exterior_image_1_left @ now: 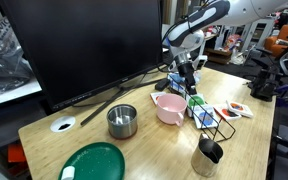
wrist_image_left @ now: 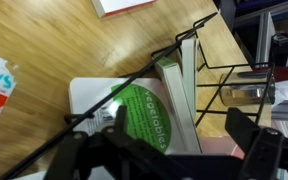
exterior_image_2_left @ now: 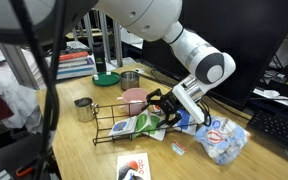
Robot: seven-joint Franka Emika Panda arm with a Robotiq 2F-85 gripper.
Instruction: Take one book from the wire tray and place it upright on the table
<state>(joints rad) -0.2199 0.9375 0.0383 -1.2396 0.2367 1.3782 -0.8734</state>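
Observation:
The green book's lower edge has to stay free to stand upright. My gripper next needs to grab the book by its upper edge, with one finger on each side.
The green book [wrist_image_left: 144, 115] has a white cover with a green disc reading "vegetables". It leans tilted in the black wire tray [wrist_image_left: 199, 45]. In both exterior views the book [exterior_image_2_left: 144, 122] [exterior_image_1_left: 197, 102] sits around the middle of the tray [exterior_image_2_left: 112, 122] [exterior_image_1_left: 220, 126]. My gripper [wrist_image_left: 184, 150] is open. It hangs just over the book's upper edge with one finger on each side, not closed on it. It also shows in both exterior views [exterior_image_2_left: 167, 105] [exterior_image_1_left: 189, 76]. The wood-grain table [exterior_image_1_left: 154, 150] carries everything.
The pink bowl [exterior_image_1_left: 169, 108] stands right beside the tray. A metal pot [exterior_image_1_left: 121, 121], a metal cup [exterior_image_1_left: 209, 156] and a round green plate [exterior_image_1_left: 94, 162] are on the table. White-and-red booklets [exterior_image_1_left: 234, 108] [exterior_image_2_left: 134, 168] and a plastic bag [exterior_image_2_left: 222, 140] lie nearby. A large monitor [exterior_image_1_left: 84, 45] stands behind.

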